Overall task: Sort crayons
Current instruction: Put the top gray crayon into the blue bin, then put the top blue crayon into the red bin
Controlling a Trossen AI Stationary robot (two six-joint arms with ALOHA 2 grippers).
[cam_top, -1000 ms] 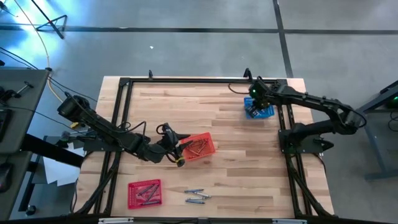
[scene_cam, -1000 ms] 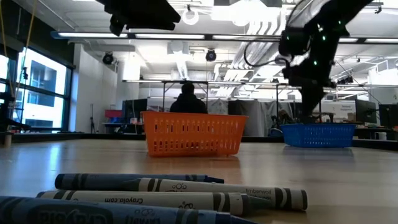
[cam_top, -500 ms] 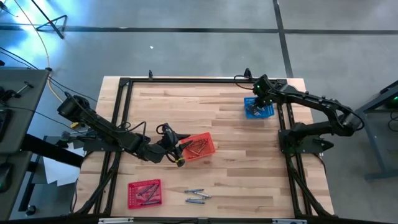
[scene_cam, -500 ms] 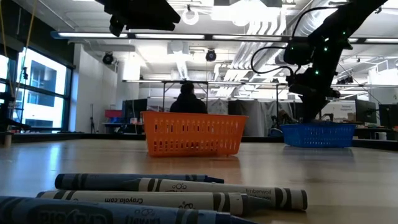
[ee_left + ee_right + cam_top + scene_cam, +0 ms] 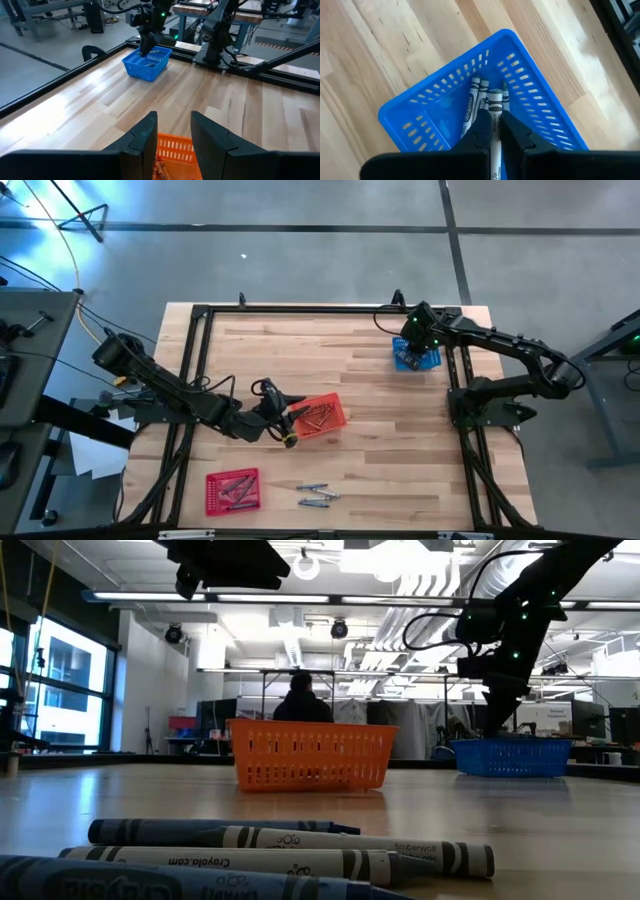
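Note:
My right gripper releases the grey crayon now, since the blue basket's sides surround the crayon in my fingers. The crayon would thus land inside the basket.
My right gripper point(image 5: 494, 131) hangs over the blue mesh basket point(image 5: 424, 362) at the table's far right and is shut on a grey crayon point(image 5: 495, 107). Several grey and bluish crayons point(image 5: 474, 102) lie on the basket's floor. My left gripper point(image 5: 174, 131) is open and empty over the near-left rim of the orange-red basket point(image 5: 322, 416), which holds several red-orange crayons point(image 5: 316, 418). Loose bluish crayons point(image 5: 314, 497) lie on the table near the front edge, and they also show in the low view point(image 5: 280, 848). My right gripper pinches the grey crayon's shaft point(image 5: 495, 116) between its two fingers. The fingers point down from above and lie across the crayon. The crayon's free end point(image 5: 495, 95) sticks out past the fingertips among the crayons in the basket. Whether it rests on them I cannot tell.
A red basket point(image 5: 214, 480) with several crayons stands at the near left. The table's black frame rails point(image 5: 460, 380) run close beside the blue basket. Bare wood lies across the table's middle point(image 5: 320, 350). A person point(image 5: 302, 700) sits in the room beyond the table.
My right arm's wrist has swung a little above the blue basket, toward the table's right edge and then back, and the gripper stays over the basket. The left arm has kept still.

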